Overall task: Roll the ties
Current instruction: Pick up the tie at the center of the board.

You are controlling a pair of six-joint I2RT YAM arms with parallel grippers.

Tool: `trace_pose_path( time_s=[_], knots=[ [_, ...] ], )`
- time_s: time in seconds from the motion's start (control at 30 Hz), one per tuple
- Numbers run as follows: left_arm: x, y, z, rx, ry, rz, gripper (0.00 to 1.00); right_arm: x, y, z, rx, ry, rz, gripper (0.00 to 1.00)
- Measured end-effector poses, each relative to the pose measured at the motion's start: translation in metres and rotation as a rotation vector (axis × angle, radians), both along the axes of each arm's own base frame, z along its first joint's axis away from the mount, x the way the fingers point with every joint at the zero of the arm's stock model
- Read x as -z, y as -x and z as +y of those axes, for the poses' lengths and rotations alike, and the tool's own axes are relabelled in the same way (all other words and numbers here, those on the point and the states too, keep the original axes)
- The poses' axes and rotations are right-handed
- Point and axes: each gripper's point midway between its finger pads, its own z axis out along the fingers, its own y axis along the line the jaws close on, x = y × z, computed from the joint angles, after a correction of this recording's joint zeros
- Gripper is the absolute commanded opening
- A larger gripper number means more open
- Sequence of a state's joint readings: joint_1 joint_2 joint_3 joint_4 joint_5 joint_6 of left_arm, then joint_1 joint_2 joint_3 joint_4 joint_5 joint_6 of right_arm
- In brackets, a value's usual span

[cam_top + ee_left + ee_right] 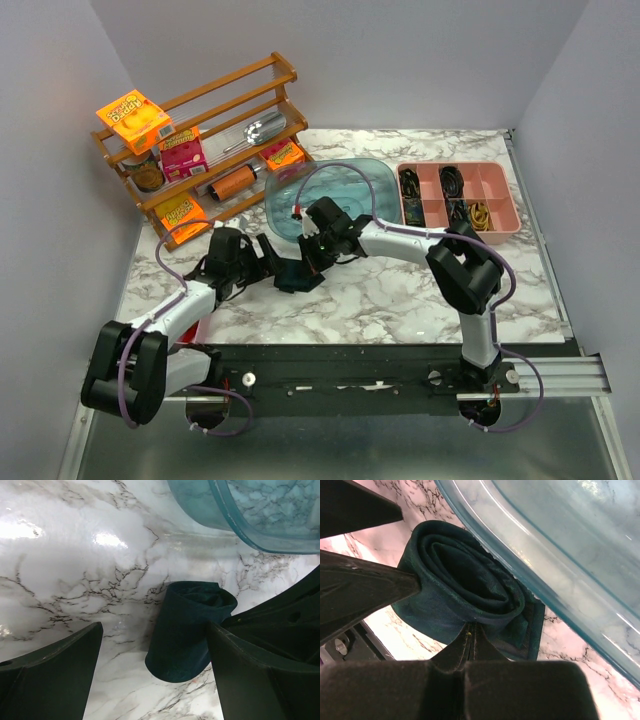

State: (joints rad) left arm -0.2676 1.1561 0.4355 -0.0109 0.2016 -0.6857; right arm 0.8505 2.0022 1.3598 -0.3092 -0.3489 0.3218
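The left gripper should next grab the dark teal roll across its wound body [291, 273] [185, 631], so that the roll's loose end stays free for the right gripper to wrap.
The dark teal tie [296, 276] is wound into a loose roll lying on the marble table just in front of the translucent blue tub [340, 190]. In the left wrist view the roll [187, 630] lies between the spread fingers of my left gripper [155, 630], and the right finger touches it. In the right wrist view the roll [465, 575] shows its spiral end against the tub wall [560, 545]. My right gripper [472, 630] has its fingers pressed together at the roll's lower edge, pinching the fabric. From above, the left gripper [268, 256] and the right gripper [312, 256] meet at the roll.
A wooden rack [200, 140] with orange and pink boxes stands at the back left. A pink compartment tray [458, 196] with small dark items sits at the back right. The tub's rim [265, 510] is close behind the roll.
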Motion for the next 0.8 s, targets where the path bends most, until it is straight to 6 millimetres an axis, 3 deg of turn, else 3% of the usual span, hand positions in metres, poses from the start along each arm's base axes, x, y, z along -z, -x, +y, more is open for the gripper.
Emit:
trace_pose_path(
  time_s=[0.27,0.47,0.67,0.77,0.8],
  knots=[
    [0.000,0.000,-0.014,0.055,0.078,-0.058,0.92,0.000,-0.001,0.001,0.006,-0.004,-0.005,0.00],
    [0.005,-0.005,-0.026,0.101,0.127,-0.062,0.83,-0.001,-0.001,0.001,0.009,-0.004,-0.002,0.00],
    [0.007,-0.008,-0.036,0.117,0.198,-0.083,0.67,-0.001,-0.003,-0.001,0.013,-0.006,0.003,0.00],
    [0.010,-0.004,-0.041,0.125,0.248,-0.091,0.54,-0.001,-0.003,-0.001,0.013,-0.008,0.008,0.01],
    [0.011,-0.003,-0.042,0.128,0.260,-0.094,0.45,-0.001,-0.004,-0.002,0.015,-0.008,0.010,0.00]
  ],
)
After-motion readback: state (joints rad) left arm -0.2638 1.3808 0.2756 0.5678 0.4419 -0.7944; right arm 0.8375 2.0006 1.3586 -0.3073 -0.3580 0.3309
